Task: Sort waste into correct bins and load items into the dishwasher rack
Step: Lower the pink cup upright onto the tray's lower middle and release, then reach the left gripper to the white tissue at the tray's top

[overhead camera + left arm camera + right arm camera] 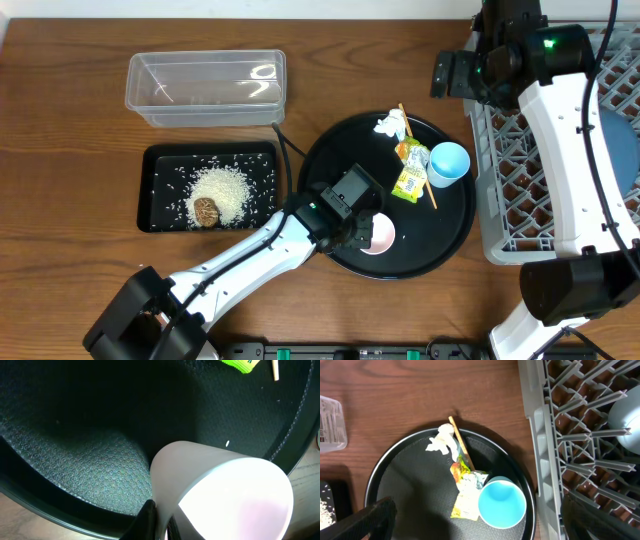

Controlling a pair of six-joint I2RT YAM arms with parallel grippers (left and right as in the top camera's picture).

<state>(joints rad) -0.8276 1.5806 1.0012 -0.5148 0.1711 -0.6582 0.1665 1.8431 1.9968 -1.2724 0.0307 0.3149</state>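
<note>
The small pink cup's base is on a flat surface and the cup would stay on the round black tray (340,150), so my left gripper needs to open its fingers.
My left gripper (365,232) is shut on the rim of the small pink cup (379,236) on the round black tray (340,150); in the left wrist view one finger (159,512) is outside the cup (225,490) and one inside. The light blue cup (449,163), printed wrapper (411,175), white tissue (390,125) and chopstick (404,115) lie on that tray. My right gripper (480,517) is open and empty above the blue cup (502,502). Rice (225,183) and the brown lump (206,211) lie in the shallow black tray (160,165).
The clear tub (205,85) stands at the back left. The grey rack (520,170) is at the right, with a dark blue plate (618,150) partly hidden by my right arm and a pale rounded dish (625,410) inside.
</note>
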